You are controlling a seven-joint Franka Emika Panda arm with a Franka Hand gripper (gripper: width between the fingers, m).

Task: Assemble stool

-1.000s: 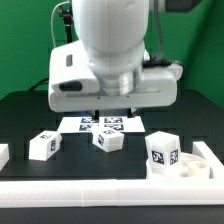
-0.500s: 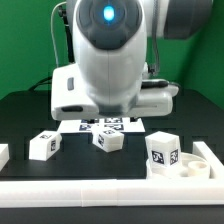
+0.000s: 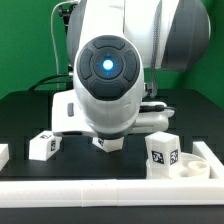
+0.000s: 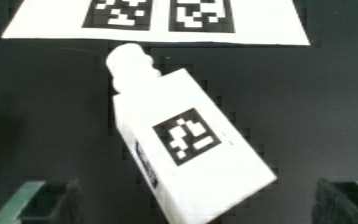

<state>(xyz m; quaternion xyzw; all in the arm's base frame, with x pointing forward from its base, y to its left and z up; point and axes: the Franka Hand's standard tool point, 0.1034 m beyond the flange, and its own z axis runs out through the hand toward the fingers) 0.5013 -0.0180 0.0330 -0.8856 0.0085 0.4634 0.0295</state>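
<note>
My gripper moves down, before it closes on the white leg, since its fingers are above the white leg's near end (image 4: 226, 195) in the wrist view.
In the wrist view a white block leg (image 4: 179, 140) with a square tag on its top and another on its side lies slanted on the black table. My gripper (image 4: 190, 203) is open above it, with dark fingertips (image 4: 34, 200) on either side of the leg's near end and well clear of it. In the exterior view the arm hides the gripper, and only that leg's lower corner (image 3: 108, 143) shows. Another leg (image 3: 42, 146) lies at the exterior view's left. A third leg (image 3: 163, 150) stands upright at the round white seat (image 3: 197, 167), on the exterior view's right.
The marker board (image 4: 158, 20) lies just past the leg's narrow end. A long white rim bar (image 3: 100, 190) runs along the front of the table. A small white piece (image 3: 3, 153) shows at the exterior view's left edge.
The arm has come down and swung toward the exterior camera. It now hides the marker board and most of the middle leg. The legs and the seat have not moved.
</note>
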